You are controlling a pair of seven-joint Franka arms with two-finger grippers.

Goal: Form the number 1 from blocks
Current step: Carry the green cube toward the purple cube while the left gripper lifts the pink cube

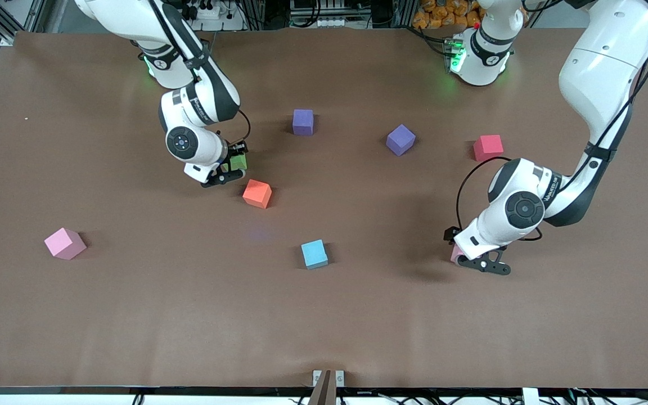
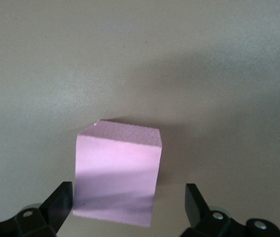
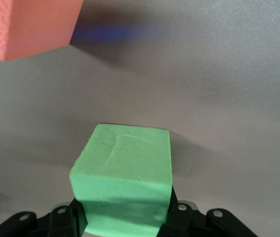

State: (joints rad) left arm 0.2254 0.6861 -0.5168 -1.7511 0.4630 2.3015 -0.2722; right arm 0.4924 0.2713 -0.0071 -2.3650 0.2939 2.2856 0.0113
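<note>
The left gripper's fingers are down at the pink block's sides but still a little high for the grip, so they need to first shift about 3 cm level and lower about 2 cm.
My right gripper [image 1: 233, 170] [image 3: 125, 217] is shut on a green block [image 1: 239, 162] [image 3: 125, 173], low at the table, beside an orange block [image 1: 257, 193] [image 3: 36, 24]. At a pink block [image 1: 457, 253] [image 2: 117, 170] my left gripper [image 1: 478, 264] [image 2: 128, 205] stands open, its fingers down at the block's sides. Loose on the table lie two purple blocks [image 1: 302, 122] [image 1: 400, 139], a red block [image 1: 488, 147], a light blue block [image 1: 314, 253] and another pink block [image 1: 64, 243].
The brown table [image 1: 133, 315] runs wide and bare toward the front camera. A small bracket [image 1: 328, 379] sits at the middle of its front edge. Both arm bases stand along the top edge.
</note>
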